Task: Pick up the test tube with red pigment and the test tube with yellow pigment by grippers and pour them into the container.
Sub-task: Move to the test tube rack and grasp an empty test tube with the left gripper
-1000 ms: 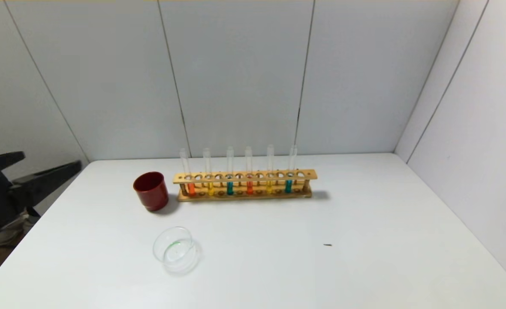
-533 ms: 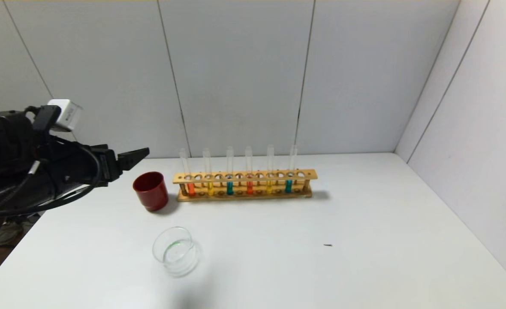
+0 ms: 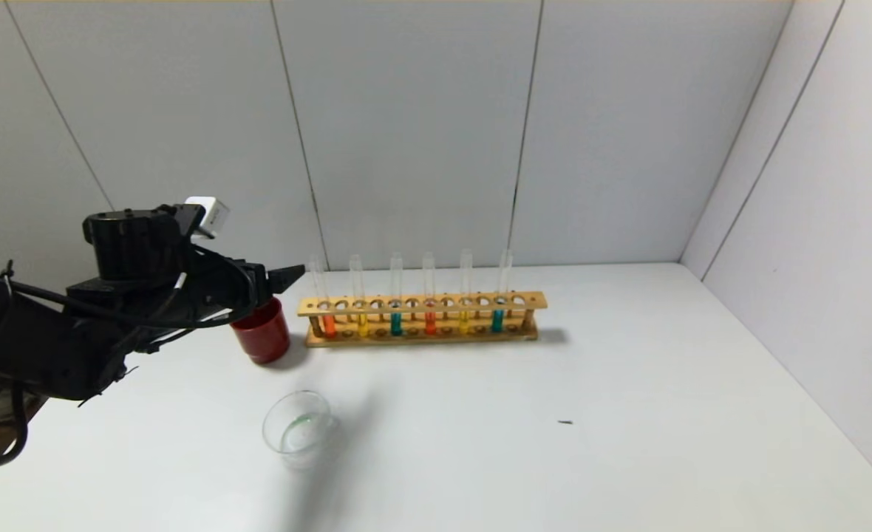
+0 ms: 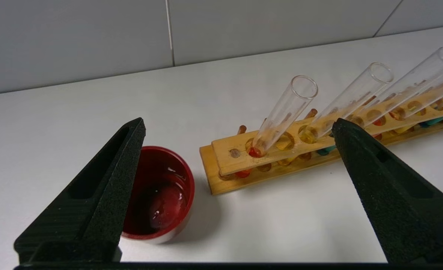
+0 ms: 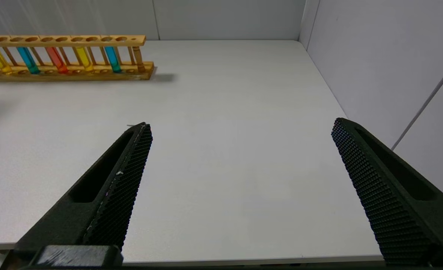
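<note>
The wooden rack (image 3: 421, 302) surrounds the lower half of the test tube with red pigment, so the left gripper should next grab the tube by its bare upper end (image 3: 317, 270).
The test tube with red pigment (image 3: 328, 324) holds orange-red liquid and stands upright in the leftmost filled hole of a wooden rack (image 3: 421, 302). The test tube with yellow pigment (image 3: 363, 324) stands just right of it. My left gripper (image 3: 286, 278) hovers open above a dark red cup, just left of the rack's end and apart from the tubes. In the left wrist view the left gripper (image 4: 239, 123) is empty, with the orange-red tube (image 4: 285, 112) ahead between its fingers. The clear glass container (image 3: 299, 432) sits nearer on the table. The right gripper (image 5: 242, 123) is open and empty, out of the head view.
The dark red cup (image 3: 261, 334) stands a little left of the rack's left end, under my left gripper. Farther along the rack stand a teal tube (image 3: 396, 323), a purer red tube (image 3: 430, 323), a second yellow tube (image 3: 464, 322) and another teal one. Grey walls close in the back and right.
My left arm has swung in from the left edge and moved right, ending above the red cup near the rack's left end. Its jaws stayed open. Nothing on the table moved.
</note>
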You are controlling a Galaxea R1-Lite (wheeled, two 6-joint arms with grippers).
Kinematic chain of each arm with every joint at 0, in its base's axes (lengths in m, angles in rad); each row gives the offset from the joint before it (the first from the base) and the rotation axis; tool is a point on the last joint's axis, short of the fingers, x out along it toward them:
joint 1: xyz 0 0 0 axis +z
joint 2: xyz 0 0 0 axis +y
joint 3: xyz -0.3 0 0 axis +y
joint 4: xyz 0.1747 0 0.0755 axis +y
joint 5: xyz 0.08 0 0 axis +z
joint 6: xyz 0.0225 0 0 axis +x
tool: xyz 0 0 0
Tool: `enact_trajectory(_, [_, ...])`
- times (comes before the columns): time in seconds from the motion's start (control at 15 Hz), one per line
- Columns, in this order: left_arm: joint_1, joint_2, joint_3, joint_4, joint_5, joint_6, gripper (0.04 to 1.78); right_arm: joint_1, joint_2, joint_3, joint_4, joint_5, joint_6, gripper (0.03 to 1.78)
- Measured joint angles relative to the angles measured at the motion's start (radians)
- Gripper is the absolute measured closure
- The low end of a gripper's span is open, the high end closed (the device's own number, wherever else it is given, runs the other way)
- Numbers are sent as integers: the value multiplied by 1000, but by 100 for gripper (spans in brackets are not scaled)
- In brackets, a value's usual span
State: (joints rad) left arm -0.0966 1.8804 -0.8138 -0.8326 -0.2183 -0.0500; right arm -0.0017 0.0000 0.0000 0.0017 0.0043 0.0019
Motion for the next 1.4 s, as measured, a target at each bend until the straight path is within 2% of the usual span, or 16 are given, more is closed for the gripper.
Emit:
enact_trajectory(0.33, [-38,103,-83,1,3,-1,7,0,0,0,0,0,0,6])
enact_trajectory(0.8, [-47,221,-210,18,17,0,7,0,0,0,0,0,0,6])
enact_trajectory(0.93, [-47,248,-231,18,17,0,15,0,0,0,0,0,0,6])
enact_trajectory(1.13, [-48,267,-241,19,17,1,46,0,0,0,0,0,0,6])
enact_trajectory(1.4, [-51,287,-264,23,16,1,117,0,0,0,0,0,0,6])
